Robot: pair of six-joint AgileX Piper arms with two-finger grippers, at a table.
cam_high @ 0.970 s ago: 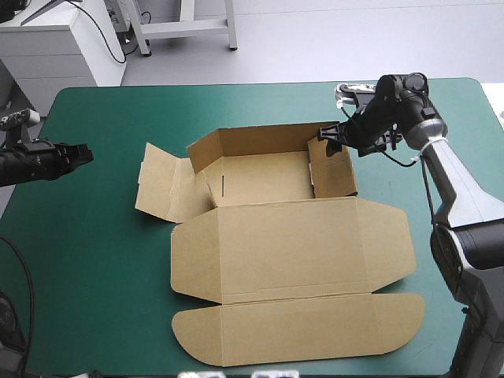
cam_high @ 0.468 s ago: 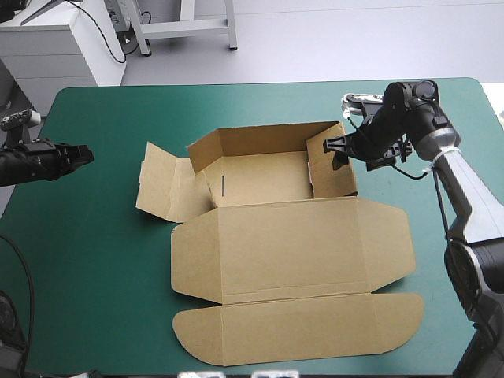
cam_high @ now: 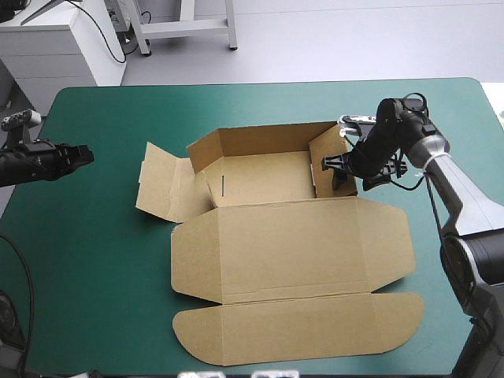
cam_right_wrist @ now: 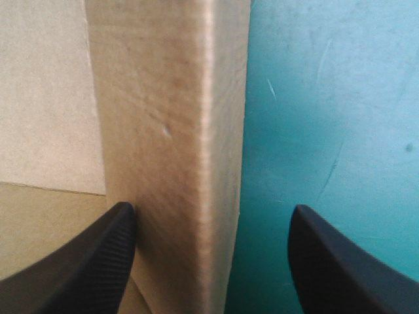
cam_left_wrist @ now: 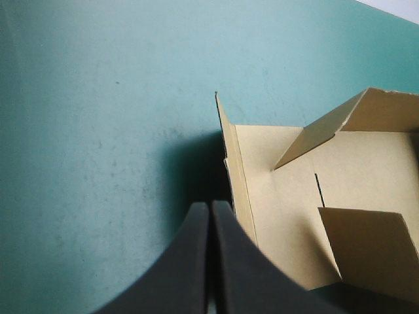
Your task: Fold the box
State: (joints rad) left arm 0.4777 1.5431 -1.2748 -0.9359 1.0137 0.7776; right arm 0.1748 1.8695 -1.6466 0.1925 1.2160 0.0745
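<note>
Next, my right gripper takes hold of the box by its top edge, to steady the brown box point(cam_high: 291, 244) for folding the raised side's spread flap.
The brown box point(cam_high: 291, 244) lies mid-table, its back wall and right wall point(cam_high: 331, 157) raised. Its wide lid is flat toward the near edge, and a left flap point(cam_high: 161, 185) is spread outward. My right gripper point(cam_high: 341, 169) is open and straddles the right wall point(cam_right_wrist: 170, 131), one finger point(cam_right_wrist: 98, 261) inside the box and the other point(cam_right_wrist: 340, 261) outside over the cover. My left gripper point(cam_high: 85, 155) is shut and holds nothing, hovering near the table's left edge. In its own view the gripper point(cam_left_wrist: 209, 208) points at the left flap's edge point(cam_left_wrist: 229, 150), a short way ahead.
The teal-green cover point(cam_high: 102, 260) shows bare between my left gripper and the box's left flap. The lid's rounded tuck flap point(cam_high: 299, 331) reaches close to the table's near edge.
My right gripper has moved along the box's right wall toward the near side and settled over it. The left arm has not moved.
</note>
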